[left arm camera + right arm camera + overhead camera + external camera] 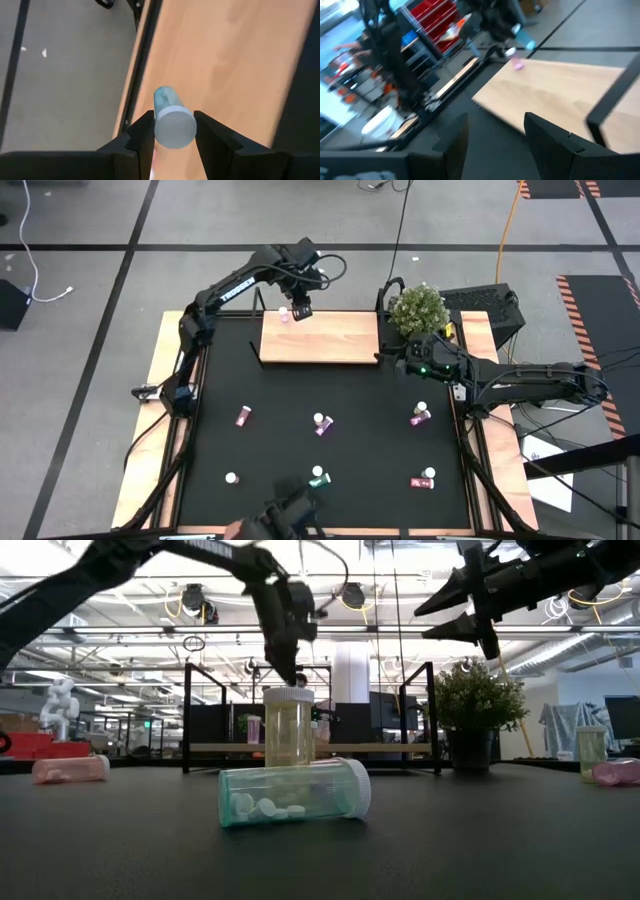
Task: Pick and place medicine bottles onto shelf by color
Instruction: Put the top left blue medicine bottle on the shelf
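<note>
The blue bottle's body (pixel 166 97) hangs tilted above the shelf. My left gripper should keep holding the blue bottle and lower it about 7 cm to the wooden shelf (pixel 225 65) first, then let go.
The light-wood shelf (pixel 320 340) lies at the table's far middle. My left gripper (pixel 300 308) hangs over the shelf's far left corner, shut on a blue medicine bottle (pixel 165 97) with a white cap. Beside it a pink bottle (pixel 284 313) stands on the shelf, seen too in the right wrist view (pixel 518 65). My right gripper (pixel 395 358) waits open by the shelf's right end, holding nothing. Several bottles are on the black tabletop: pink (pixel 243 416), magenta (pixel 322 424), magenta (pixel 420 416), green (pixel 318 477) on its side, pink (pixel 424 479). My left gripper pinches the blue bottle at its white cap (pixel 174 127) between its two fingers (pixel 145 137). The fingers come steeply from above. The bottle's blue body points on past them toward the shelf board (pixel 235 65). The bottle is lifted clear of the shelf.
A potted plant (pixel 418 308) stands at the shelf's far right corner, close to my right arm. An upright white-capped bottle (pixel 232 478) stands near the table's front left. Black end brackets (pixel 258 350) rise at the shelf's ends. The shelf's middle and right are bare wood.
</note>
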Controlling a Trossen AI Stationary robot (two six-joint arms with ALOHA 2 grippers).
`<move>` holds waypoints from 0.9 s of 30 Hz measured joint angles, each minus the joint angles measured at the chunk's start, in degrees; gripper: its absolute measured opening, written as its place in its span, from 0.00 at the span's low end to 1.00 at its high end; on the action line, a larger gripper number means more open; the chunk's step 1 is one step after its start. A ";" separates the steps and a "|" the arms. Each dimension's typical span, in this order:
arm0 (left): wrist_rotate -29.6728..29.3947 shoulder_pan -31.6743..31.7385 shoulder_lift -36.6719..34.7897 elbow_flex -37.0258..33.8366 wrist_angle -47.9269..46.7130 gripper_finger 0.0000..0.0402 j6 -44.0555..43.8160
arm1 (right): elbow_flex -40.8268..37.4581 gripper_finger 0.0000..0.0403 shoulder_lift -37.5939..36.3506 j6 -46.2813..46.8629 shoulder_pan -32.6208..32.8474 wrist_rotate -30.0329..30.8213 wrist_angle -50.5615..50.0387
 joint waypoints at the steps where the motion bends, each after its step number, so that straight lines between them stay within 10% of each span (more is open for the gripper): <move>1: 0.02 0.54 0.69 0.00 0.08 0.32 0.24 | 0.00 0.46 0.01 0.18 0.00 1.18 0.02; 27: -0.49 0.85 3.07 -9.28 2.87 0.32 4.55 | 0.00 0.46 0.01 1.42 -0.07 6.44 0.02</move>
